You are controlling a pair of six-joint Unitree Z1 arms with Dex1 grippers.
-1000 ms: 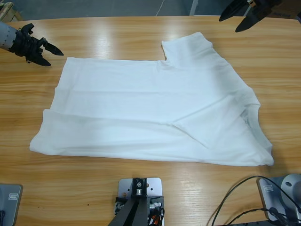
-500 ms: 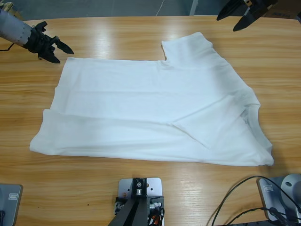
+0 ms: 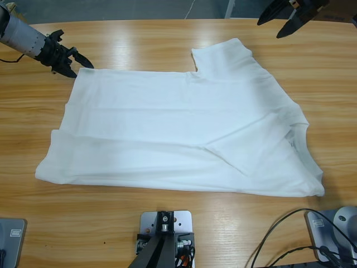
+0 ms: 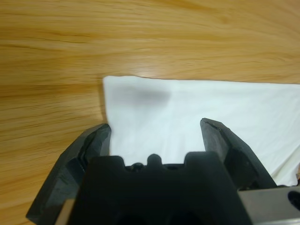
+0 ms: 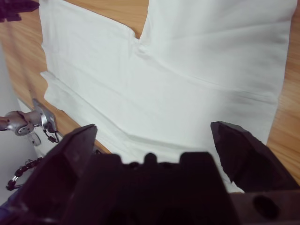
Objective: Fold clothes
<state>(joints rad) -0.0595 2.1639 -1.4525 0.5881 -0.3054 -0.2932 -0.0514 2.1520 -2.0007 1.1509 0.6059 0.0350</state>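
Note:
The left gripper should next grab the shirt's sleeve side by that side's hem corner, and then fold it over the folded long side.
The clothes, a white T-shirt, lie spread on the wooden table with the near long side folded over and one sleeve pointing to the far edge; the collar is at the right. My left gripper is open at the shirt's far left corner, and in the left wrist view that corner lies between its spread jaws. My right gripper hangs open above the table's far right edge, apart from the shirt, which fills the right wrist view.
Bare wood runs along the far side of the table and along the near edge. Black cables lie at the near right corner. In the right wrist view the left gripper shows at the upper left.
The left gripper has moved right and slightly away from the camera side, reaching the shirt's far left corner. The right gripper and the shirt have stayed in place.

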